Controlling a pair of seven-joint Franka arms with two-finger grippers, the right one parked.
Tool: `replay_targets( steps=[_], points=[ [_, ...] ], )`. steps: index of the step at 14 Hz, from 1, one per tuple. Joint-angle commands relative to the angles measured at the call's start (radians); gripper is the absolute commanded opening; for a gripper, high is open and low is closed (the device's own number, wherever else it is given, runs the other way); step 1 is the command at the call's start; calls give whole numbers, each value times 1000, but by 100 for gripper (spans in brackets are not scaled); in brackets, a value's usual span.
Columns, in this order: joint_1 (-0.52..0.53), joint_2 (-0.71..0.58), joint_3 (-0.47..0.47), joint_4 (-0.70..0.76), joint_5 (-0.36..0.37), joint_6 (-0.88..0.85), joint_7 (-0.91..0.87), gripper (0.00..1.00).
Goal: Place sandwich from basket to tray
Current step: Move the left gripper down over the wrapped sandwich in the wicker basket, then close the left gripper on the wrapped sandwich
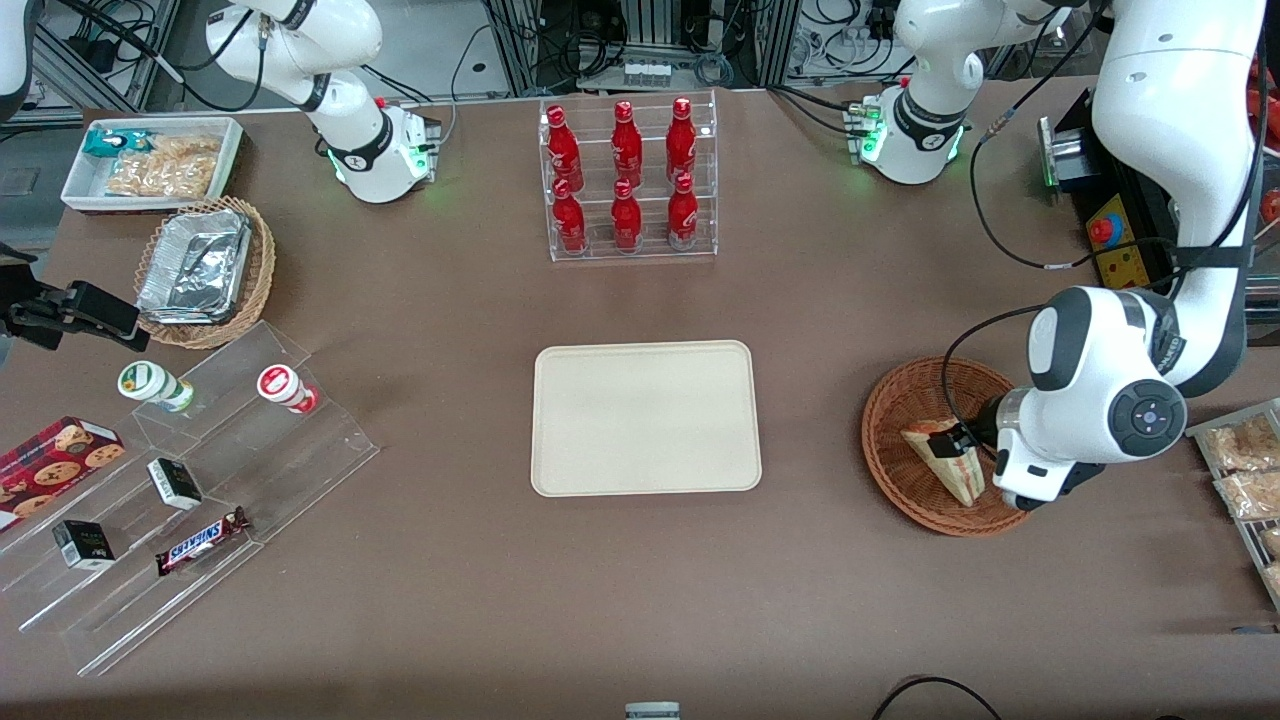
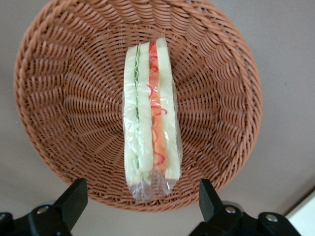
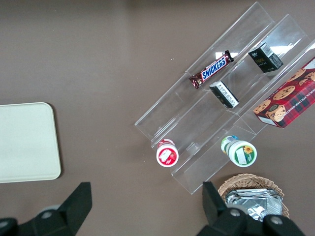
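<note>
My left gripper will next grab the sandwich near the end (image 2: 153, 186) where the clear wrap gathers to place it on the cream tray.
The sandwich (image 1: 945, 465) (image 2: 149, 113), a clear-wrapped wedge of white bread with green and red filling, lies in the round reddish-brown basket (image 1: 885, 430) (image 2: 59, 98) toward the working arm's end of the table. My left gripper (image 1: 962, 438) (image 2: 141, 199) hovers over the basket, open, with one black finger (image 2: 74, 196) on each side of the sandwich's wrapped end and not touching it. The cream tray (image 1: 645, 418) (image 3: 24, 142) lies flat and bare in the middle of the table, well apart from the basket.
A clear rack of red bottles (image 1: 627, 180) stands farther from the camera than the tray. Stepped acrylic shelves (image 1: 200, 480) with snacks, a tan wicker basket with foil containers (image 1: 205, 270) and a white bin (image 1: 150, 160) sit toward the parked arm's end. Bagged snacks (image 1: 1245, 465) lie beside the basket.
</note>
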Motion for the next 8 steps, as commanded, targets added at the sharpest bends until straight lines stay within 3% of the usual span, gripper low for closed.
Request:
replay_targets(
  steps=[1, 4, 5, 6, 8],
  points=[
    [14, 32, -9, -6, 9, 63, -67, 100],
    [14, 73, -9, -9, 11, 115, -101, 100],
    [12, 84, -9, -9, 11, 119, -125, 95],
    [12, 86, -9, -9, 13, 120, -156, 78],
    [11, 86, -9, -7, 13, 120, -199, 30]
  ],
)
